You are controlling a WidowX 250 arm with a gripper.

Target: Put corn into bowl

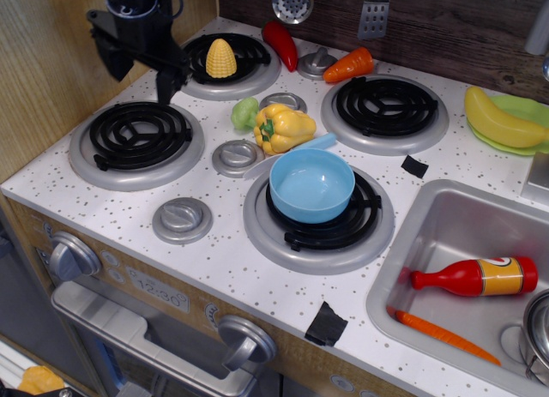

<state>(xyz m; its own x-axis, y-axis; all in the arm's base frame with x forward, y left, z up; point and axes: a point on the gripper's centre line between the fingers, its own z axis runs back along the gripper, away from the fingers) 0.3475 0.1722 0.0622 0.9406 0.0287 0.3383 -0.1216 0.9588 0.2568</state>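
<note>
I should grab the corn [220, 58] next by its bumpy kernel-covered sides, so that I can put it into the light blue bowl [311, 184].
The corn [220, 58], a stubby yellow cob with bumpy kernels, stands on the back left burner [190, 76]. The light blue bowl [311, 184] sits empty on the front right burner, to the right of and nearer than the corn. My black gripper [140, 75] hangs over the stove's left side, just left of the corn and apart from it. Its two fingers stand apart with nothing between them.
A yellow bell pepper [283, 127] and a green vegetable [244, 112] lie between the corn and the bowl. A red pepper [280, 42] and an orange carrot [347, 65] lie at the back. A banana on a green plate [502, 118] is at the right, and the sink [463, 268] holds a bottle.
</note>
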